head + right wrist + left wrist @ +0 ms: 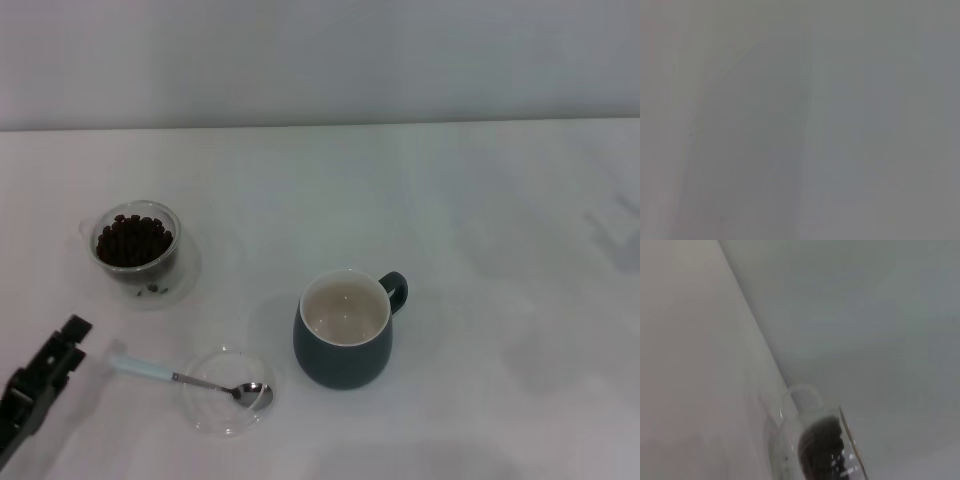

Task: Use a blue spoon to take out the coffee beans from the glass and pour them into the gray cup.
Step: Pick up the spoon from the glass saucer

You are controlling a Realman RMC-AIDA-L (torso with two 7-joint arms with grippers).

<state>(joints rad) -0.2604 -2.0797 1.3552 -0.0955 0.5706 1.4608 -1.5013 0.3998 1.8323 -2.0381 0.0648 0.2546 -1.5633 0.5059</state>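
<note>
My left gripper's fingers don't reach the handle yet, so my left gripper should move about 4 cm down and about 2 cm toward the handle before it closes on the spoon's pale handle [140, 366].
The glass [136, 246] stands at the left of the white table, filled with dark coffee beans [133, 238]. In the left wrist view the glass [816, 445] and its coffee beans [824, 450] show close up. The blue spoon [190, 380] lies flat, its pale handle pointing left and its metal bowl resting in a shallow clear dish [226, 416]. The gray cup [345, 332] stands right of the dish, handle to the back right, its cream inside bare. My left gripper [58, 352] hovers at the lower left, just left of the spoon's handle and apart from it. My right gripper is out of view.
The white table [480, 220] stretches back to a pale wall. The right wrist view shows only a plain grey surface.
</note>
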